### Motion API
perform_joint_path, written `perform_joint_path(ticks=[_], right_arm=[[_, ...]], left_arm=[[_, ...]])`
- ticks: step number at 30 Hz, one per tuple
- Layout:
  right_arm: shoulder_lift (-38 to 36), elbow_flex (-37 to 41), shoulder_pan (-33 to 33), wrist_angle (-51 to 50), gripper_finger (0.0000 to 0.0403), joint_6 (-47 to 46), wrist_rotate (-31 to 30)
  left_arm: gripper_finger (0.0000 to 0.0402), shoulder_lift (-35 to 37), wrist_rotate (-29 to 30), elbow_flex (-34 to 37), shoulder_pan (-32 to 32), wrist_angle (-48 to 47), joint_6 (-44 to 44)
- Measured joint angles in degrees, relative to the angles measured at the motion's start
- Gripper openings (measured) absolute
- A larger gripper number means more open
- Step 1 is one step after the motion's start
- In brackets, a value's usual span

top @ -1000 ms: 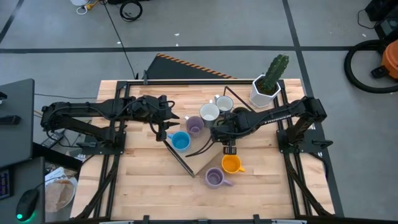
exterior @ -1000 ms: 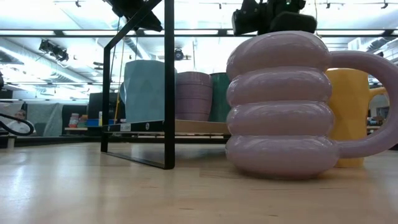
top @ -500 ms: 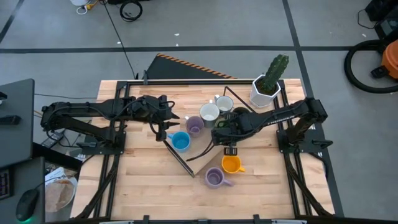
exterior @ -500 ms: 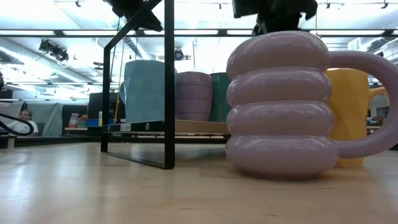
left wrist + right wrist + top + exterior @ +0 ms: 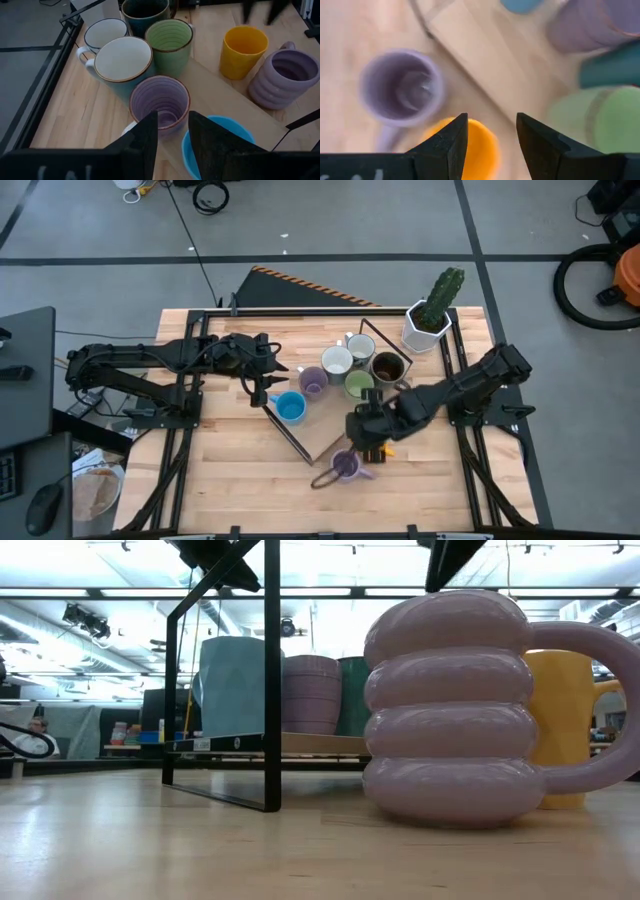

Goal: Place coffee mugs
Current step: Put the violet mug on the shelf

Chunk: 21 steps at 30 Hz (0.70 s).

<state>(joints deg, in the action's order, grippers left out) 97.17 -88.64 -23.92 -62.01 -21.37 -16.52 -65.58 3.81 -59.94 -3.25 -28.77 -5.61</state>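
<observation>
The right gripper grabs the lavender mug by its handle (image 5: 368, 474) next, to set it with the other mugs on the wooden board (image 5: 318, 430).
In the high view, several mugs stand together on a wooden board: blue (image 5: 290, 407), purple (image 5: 312, 383), white (image 5: 337, 361), steel-grey (image 5: 360, 346), green (image 5: 358, 386) and dark brown (image 5: 387, 367). The orange mug (image 5: 380, 447) and the ribbed lavender mug (image 5: 345, 466) stand on the table near the board. My right gripper (image 5: 368, 442) hangs open over the orange mug (image 5: 477, 147), touching nothing. My left gripper (image 5: 172, 137) is open and waits beside the blue mug (image 5: 220, 145) and the purple mug (image 5: 160, 102).
A black wire rack frame (image 5: 270, 670) stands around the wooden board (image 5: 330, 435). The white faceted pot with a cactus (image 5: 428, 318) sits at the far right corner. Bare tabletop lies toward the near left (image 5: 240, 480).
My right gripper has moved from above the green and dark brown mugs toward the table's near edge and now stands over the orange mug. The green and dark brown mugs now show uncovered. No mug has moved.
</observation>
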Motion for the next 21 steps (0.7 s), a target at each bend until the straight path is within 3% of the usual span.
perform_joint_path(ticks=[6, 10, 21], right_arm=[[2.82, -0.09, -4.91, 6.65, 0.0174, -5.84, 0.32], [6.21, 0.0, -7.22, 10.2, 0.0169, -10.38, 6.28], [7.57, 0.48, -11.5, 7.21, 0.0168, -25.86, 6.89]], left_arm=[[0.0117, 0.0, -0.01, 0.0, 0.01, 0.33, 0.17], [0.0117, 0.0, -0.01, 0.0, 0.0, 0.76, 0.09], [0.0117, 0.0, -0.04, 0.0, 0.01, 1.05, 0.44]])
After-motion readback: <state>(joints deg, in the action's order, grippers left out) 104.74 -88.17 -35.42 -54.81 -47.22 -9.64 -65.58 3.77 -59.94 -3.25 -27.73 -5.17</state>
